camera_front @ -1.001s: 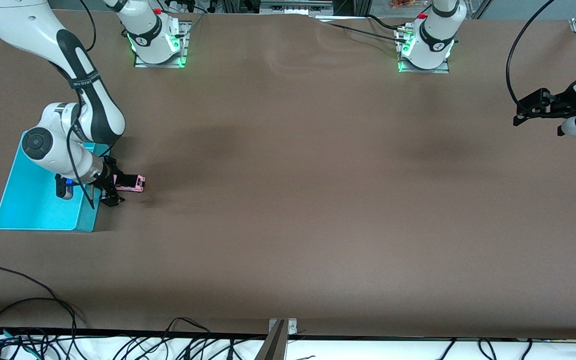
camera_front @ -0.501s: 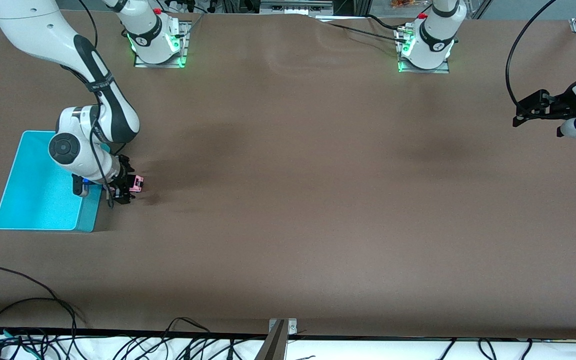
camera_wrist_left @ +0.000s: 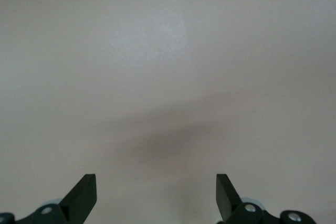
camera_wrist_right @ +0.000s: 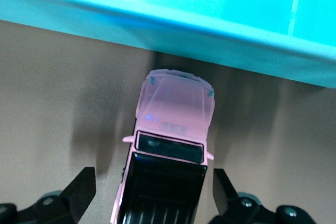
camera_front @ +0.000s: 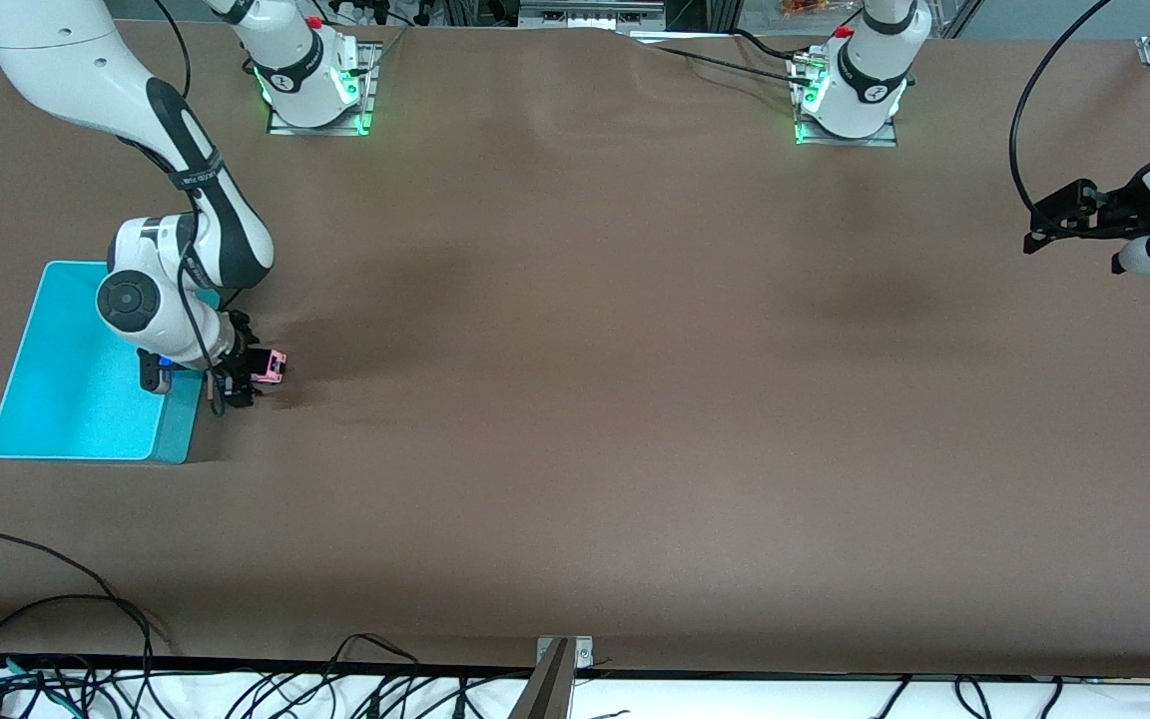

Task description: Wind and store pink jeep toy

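My fingers are on either side of the roof in the right wrist view, so it is now time to close my right gripper on the black roof [camera_wrist_right: 163,187].
The pink jeep toy [camera_front: 272,366] stands on the table beside the turquoise bin [camera_front: 76,399], on the side toward the left arm's end. My right gripper [camera_front: 242,379] is down at it and open. In the right wrist view the jeep [camera_wrist_right: 173,124] lies between the fingers [camera_wrist_right: 84,188], which flank its black roof with a gap on each side. Its pink hood points at the bin's wall [camera_wrist_right: 210,30]. My left gripper [camera_front: 1032,228] waits open and empty in the air over the left arm's end of the table; its wrist view shows its gripper [camera_wrist_left: 156,192] over bare table.
The brown table top [camera_front: 595,399] is bare between the two arms. Both arm bases [camera_front: 310,80] stand along the edge farthest from the front camera. Loose cables [camera_front: 56,619] lie along the near edge.
My right gripper has moved off the bin's edge and over the jeep's rear, so its fingers now straddle the jeep. The jeep has stayed in place. The left arm has not moved.
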Tool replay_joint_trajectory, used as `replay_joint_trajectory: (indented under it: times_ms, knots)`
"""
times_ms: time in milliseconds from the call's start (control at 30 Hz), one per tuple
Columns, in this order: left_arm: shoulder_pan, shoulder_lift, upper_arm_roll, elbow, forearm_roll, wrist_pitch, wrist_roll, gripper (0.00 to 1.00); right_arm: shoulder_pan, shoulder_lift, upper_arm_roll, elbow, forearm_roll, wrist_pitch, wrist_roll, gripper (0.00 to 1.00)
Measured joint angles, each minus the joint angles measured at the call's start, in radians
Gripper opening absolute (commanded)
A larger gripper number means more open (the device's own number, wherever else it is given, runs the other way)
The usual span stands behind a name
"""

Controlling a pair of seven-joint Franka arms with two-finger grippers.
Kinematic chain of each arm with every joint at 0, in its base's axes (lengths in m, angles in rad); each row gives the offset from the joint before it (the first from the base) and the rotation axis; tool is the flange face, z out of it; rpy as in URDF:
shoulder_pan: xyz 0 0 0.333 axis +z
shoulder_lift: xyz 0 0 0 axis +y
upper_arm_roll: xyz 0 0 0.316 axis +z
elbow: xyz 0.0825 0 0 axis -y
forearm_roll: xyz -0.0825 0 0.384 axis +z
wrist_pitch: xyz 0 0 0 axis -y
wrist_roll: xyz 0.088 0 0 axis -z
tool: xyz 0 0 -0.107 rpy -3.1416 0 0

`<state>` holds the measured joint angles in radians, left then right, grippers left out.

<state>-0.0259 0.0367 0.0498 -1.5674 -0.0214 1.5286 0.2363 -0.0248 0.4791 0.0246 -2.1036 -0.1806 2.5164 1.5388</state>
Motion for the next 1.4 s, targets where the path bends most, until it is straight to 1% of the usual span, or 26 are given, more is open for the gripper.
replay_joint_trajectory:
  times_ms: [33, 67, 100, 534, 701, 901, 1035, 1268, 1402]
  knots:
    - [0.000, 0.000, 0.000, 0.000, 0.000, 0.000, 0.000, 1.00, 0.000, 0.000, 0.000, 0.000, 0.000, 0.000, 0.000, 0.35]
    - [0.000, 0.000, 0.000, 0.000, 0.000, 0.000, 0.000, 1.00, 0.000, 0.000, 0.000, 0.000, 0.000, 0.001, 0.000, 0.09]
    - [0.000, 0.000, 0.000, 0.000, 0.000, 0.000, 0.000, 1.00, 0.000, 0.000, 0.000, 0.000, 0.000, 0.001, 0.000, 0.00]
    - [0.000, 0.001, 0.000, 0.000, 0.000, 0.000, 0.000, 1.00, 0.001, -0.023, 0.003, 0.028, -0.024, 0.012, -0.004, 0.00]
    - [0.000, 0.001, 0.000, 0.000, 0.000, 0.000, 0.000, 1.00, 0.001, -0.075, 0.025, 0.047, -0.027, -0.004, -0.075, 0.00]
    - [0.000, 0.001, 0.000, 0.000, 0.000, 0.000, 0.000, 1.00, 0.002, -0.154, 0.053, 0.084, -0.027, -0.097, -0.190, 0.00]
    - [0.000, 0.002, 0.000, 0.000, 0.000, 0.000, 0.000, 1.00, 0.001, -0.196, 0.054, 0.117, -0.027, -0.176, -0.336, 0.00]
    - [0.000, 0.002, 0.000, 0.000, 0.000, 0.000, 0.000, 1.00, -0.042, -0.216, 0.040, 0.193, -0.010, -0.381, -0.780, 0.00]
    - [0.000, 0.002, 0.000, 0.000, 0.000, 0.000, 0.000, 1.00, -0.080, -0.215, -0.015, 0.207, 0.001, -0.425, -1.045, 0.00]
